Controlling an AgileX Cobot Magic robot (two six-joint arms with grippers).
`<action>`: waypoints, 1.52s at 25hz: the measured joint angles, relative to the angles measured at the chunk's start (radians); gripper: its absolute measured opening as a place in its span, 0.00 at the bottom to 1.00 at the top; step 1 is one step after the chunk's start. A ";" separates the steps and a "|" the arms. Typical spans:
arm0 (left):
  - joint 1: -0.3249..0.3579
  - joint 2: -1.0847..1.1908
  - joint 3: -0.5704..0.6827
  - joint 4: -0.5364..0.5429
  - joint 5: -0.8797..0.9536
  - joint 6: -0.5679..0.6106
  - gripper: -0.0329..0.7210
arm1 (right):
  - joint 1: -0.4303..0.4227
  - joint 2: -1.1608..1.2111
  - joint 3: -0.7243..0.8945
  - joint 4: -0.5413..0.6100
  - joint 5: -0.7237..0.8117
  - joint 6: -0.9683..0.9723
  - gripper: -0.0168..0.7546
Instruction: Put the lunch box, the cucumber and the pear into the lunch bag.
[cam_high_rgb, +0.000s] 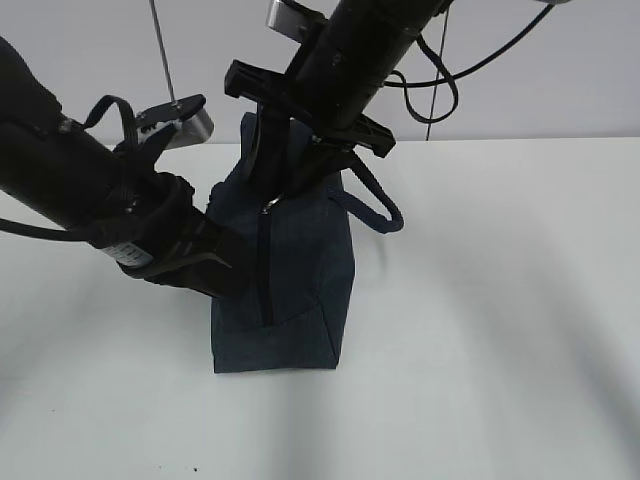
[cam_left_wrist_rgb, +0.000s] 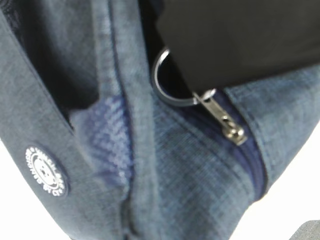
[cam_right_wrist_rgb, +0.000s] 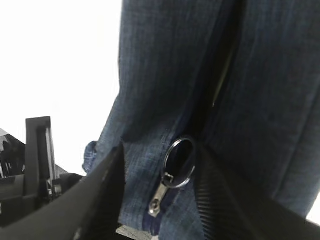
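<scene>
My right gripper grabs the silver zipper pull by its free-standing ring (cam_high_rgb: 272, 203) next, since the metal slider sits close against the bag's seam.
The dark navy lunch bag (cam_high_rgb: 300, 300) stands upright mid-table. Its silver ring pull (cam_high_rgb: 270, 205) hangs at the top of the front seam; below it the zipper runs shut, and beyond it a dark gap shows. My right gripper (cam_high_rgb: 281, 192) comes down from above, open, with one finger on each side of the ring pull (cam_right_wrist_rgb: 180, 162). My left gripper (cam_high_rgb: 222, 266) is at the bag's left side, open (cam_left_wrist_rgb: 131, 210). The lunch box, the cucumber and the pear are out of view.
The bag's loop handle (cam_high_rgb: 378, 208) sticks out to the right. A round white logo patch (cam_left_wrist_rgb: 45, 171) sits on the bag's side. The white table (cam_high_rgb: 500, 330) spreads around the bag. A thin metal rod (cam_high_rgb: 160, 50) stands behind the left arm.
</scene>
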 joint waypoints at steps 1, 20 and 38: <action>0.000 0.000 0.000 0.000 0.000 0.000 0.04 | 0.000 0.000 0.000 0.005 0.000 0.000 0.49; 0.000 0.000 0.000 0.000 -0.001 0.000 0.04 | 0.000 0.000 0.000 0.071 0.000 -0.031 0.48; 0.000 0.000 0.000 0.000 -0.002 0.000 0.04 | 0.020 0.000 0.082 0.023 -0.008 -0.047 0.27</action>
